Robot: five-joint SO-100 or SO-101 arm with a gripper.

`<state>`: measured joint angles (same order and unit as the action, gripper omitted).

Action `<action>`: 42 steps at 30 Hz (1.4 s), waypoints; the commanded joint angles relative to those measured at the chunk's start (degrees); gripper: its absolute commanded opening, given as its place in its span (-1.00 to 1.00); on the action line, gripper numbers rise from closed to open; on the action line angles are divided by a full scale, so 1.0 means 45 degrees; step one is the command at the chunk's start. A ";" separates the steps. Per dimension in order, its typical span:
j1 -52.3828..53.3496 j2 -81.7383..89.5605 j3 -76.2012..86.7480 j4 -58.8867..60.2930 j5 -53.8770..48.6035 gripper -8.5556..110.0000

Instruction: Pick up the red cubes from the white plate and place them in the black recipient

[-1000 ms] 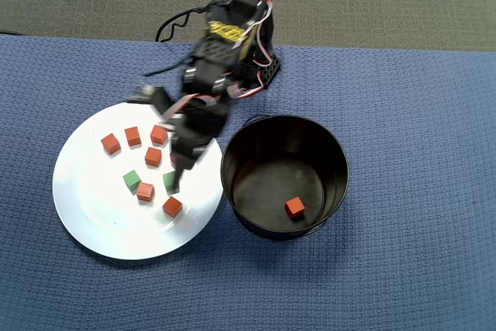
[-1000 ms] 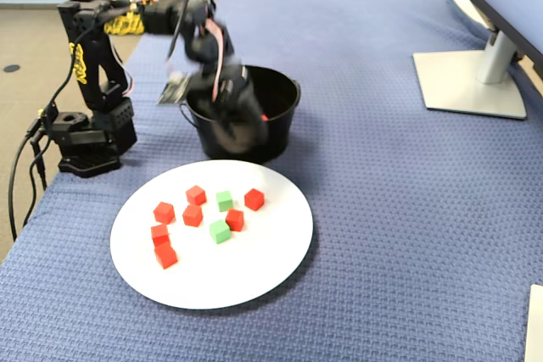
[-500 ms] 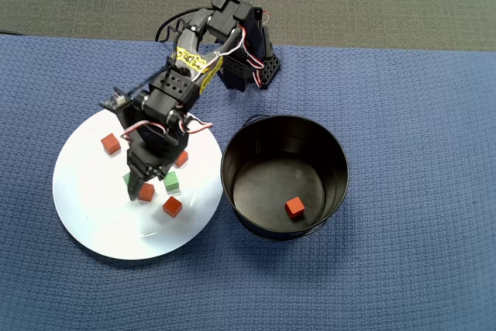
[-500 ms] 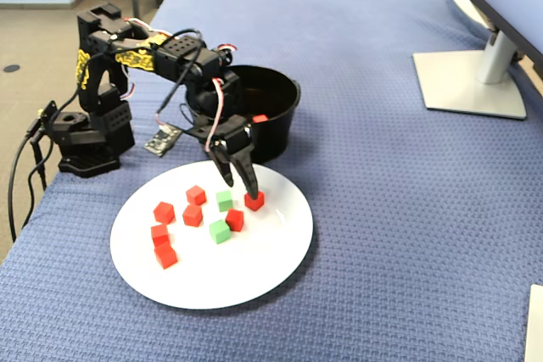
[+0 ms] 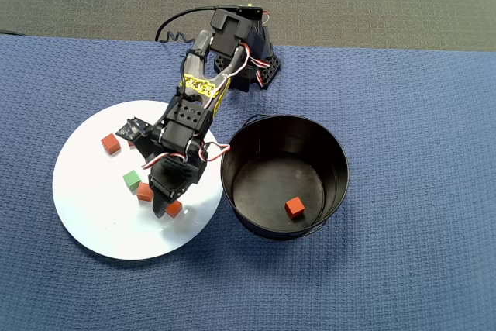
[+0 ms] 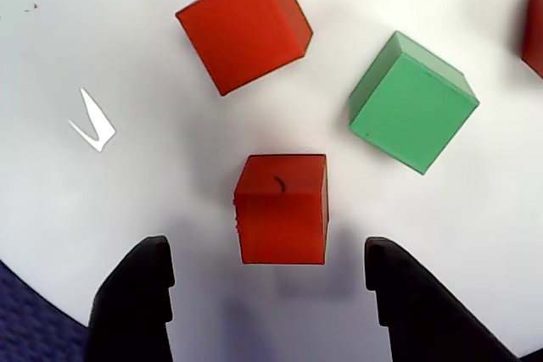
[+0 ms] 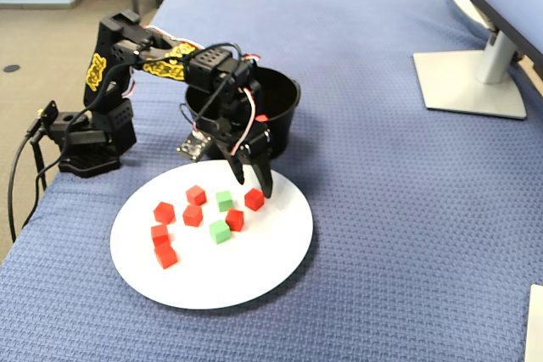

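Note:
The red cube ahead of my gripper should be grabbed next by its opposite sides, so that I can fill the black recipient.
My gripper (image 6: 267,252) is open and low over the white plate (image 5: 93,207), at its side nearest the black recipient (image 5: 333,153). One red cube (image 6: 282,208) lies just ahead of the fingertips, in line with the gap and untouched. In the fixed view the gripper (image 7: 254,182) stands over that cube (image 7: 254,199). Several more red cubes (image 7: 164,212) and two green cubes (image 7: 220,231) are spread over the plate (image 7: 254,269). A single red cube (image 5: 294,207) lies on the recipient's floor. In the overhead view the arm hides some of the cubes.
The arm's base (image 7: 85,137) stands behind the plate at the cloth's edge. A monitor stand (image 7: 471,82) sits at the far right of the blue cloth (image 5: 418,114). The recipient's wall (image 7: 284,125) rises right behind the gripper.
The arm was already over the plate and came down. The open gripper then shifted toward the red cube nearest the recipient. No cube has moved.

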<state>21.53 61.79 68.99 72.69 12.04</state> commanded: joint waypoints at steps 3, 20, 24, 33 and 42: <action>-0.0137 -0.0313 -0.1309 0.0098 -0.0312 -0.55; 0.0039 -0.1836 -0.2969 0.0703 -0.0801 -0.77; 0.0059 -0.1426 -0.2793 0.0684 -0.0508 -0.86; 0.0723 0.3301 -0.2520 0.2266 -0.0547 -0.86; -0.2305 0.6758 -0.1523 0.2676 -0.0254 -0.86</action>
<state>18.72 84.99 60.12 85.08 10.11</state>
